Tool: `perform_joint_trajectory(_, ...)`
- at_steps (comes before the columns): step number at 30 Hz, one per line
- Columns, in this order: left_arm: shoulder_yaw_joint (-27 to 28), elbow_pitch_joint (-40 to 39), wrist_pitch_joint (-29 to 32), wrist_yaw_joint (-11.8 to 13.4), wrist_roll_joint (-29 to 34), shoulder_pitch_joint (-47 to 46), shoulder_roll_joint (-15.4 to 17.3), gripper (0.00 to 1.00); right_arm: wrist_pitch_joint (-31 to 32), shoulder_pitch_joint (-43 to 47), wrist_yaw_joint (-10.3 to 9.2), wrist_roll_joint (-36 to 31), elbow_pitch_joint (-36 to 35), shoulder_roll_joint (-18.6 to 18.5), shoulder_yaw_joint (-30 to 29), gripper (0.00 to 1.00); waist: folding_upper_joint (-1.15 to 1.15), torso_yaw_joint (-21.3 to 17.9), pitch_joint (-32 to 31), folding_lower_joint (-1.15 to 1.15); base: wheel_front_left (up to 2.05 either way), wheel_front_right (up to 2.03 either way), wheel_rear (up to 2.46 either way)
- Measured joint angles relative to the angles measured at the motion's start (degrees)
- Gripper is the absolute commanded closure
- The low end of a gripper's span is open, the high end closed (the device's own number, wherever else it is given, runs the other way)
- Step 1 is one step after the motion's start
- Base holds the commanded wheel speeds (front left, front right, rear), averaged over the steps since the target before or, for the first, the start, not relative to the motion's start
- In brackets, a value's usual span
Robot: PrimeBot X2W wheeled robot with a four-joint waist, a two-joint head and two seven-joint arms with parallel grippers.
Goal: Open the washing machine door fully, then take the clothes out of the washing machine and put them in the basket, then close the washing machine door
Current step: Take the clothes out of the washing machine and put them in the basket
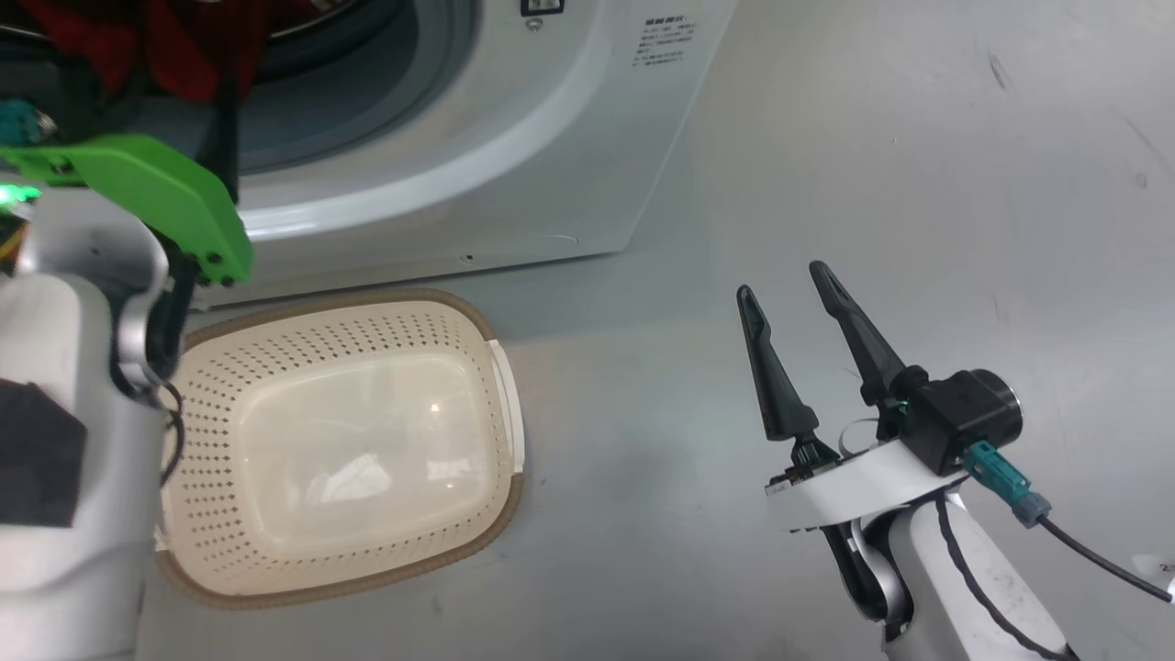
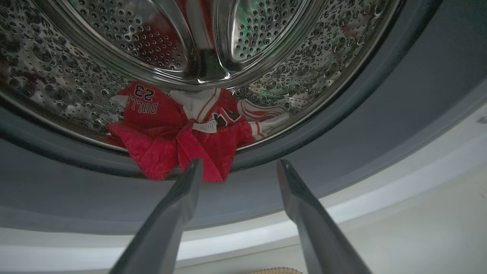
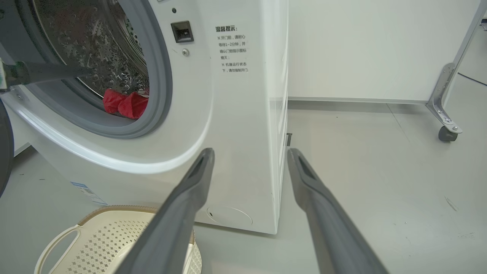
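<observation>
The red cloth lies loose in the drum except for one fold, which hangs over the grey gasket [image 2: 76,190]. My left gripper should pinch that hanging fold [image 2: 206,157] next.
The washing machine [image 1: 514,138] stands with its mouth uncovered. Red clothes [image 2: 171,129] with white trim and the number 23 lie at the drum's front lip, one fold hanging over the grey gasket [image 2: 76,190]. In the left wrist view my left gripper [image 2: 240,161] is open just outside the mouth, one fingertip [image 2: 196,165] close below that fold, not gripping it. My right gripper [image 1: 782,281] hovers open over the floor, right of the basket [image 1: 496,367], which sits below the machine with nothing in it. A dark curved edge [image 3: 3,152], likely the washing machine door, shows at the far left.
The clothes [image 3: 125,104] and basket [image 3: 57,243] also show in the right wrist view. My left forearm with its green bracket [image 1: 156,197] hangs over the basket's left side. A wheeled metal frame leg [image 3: 445,129] stands on the floor at right, by a white wall [image 3: 380,49].
</observation>
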Motion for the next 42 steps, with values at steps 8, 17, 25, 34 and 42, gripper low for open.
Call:
perform_joint_trajectory(8, 1.5, 2.2, 2.1, -0.1, 2.4, -11.4, 5.1, 0.00, 0.0, -4.9, -0.82, 3.1, -1.3, -0.1, 2.2, 0.00, 0.00, -3.7, 6.0, 0.00, 0.00, 0.00, 0.00)
perform_joint_trajectory(17, 2.3, 7.1, 3.6, -0.6, 4.0, -17.7, 8.7, 0.00, 0.0, -7.7, -1.69, 6.0, -1.6, -0.1, 4.3, 0.00, 0.00, -8.8, 11.0, 0.00, 0.00, 0.00, 0.00)
perform_joint_trajectory(25, 3.1, 12.9, 3.5, -0.6, 4.6, -20.9, 10.2, 0.00, 0.0, -8.9, -2.54, 6.5, -1.3, -0.1, 5.0, 0.00, 0.00, -12.4, 14.1, 0.01, 0.00, 0.00, 0.00)
perform_joint_trajectory(34, 3.0, 18.3, 4.4, 0.3, 5.6, -22.6, 10.4, 0.00, 0.0, -9.8, -2.94, 6.6, -0.8, -0.1, 5.5, 0.00, 0.00, -13.0, 14.6, 0.00, 0.00, 0.00, 0.00)
perform_joint_trajectory(42, 2.4, 21.1, 4.2, 1.3, 7.2, -23.8, 10.5, 1.00, 0.0, -10.4, -3.38, 6.6, -0.4, -0.1, 5.7, 0.00, 0.00, -12.9, 14.5, 0.01, 0.00, 0.00, 0.00)
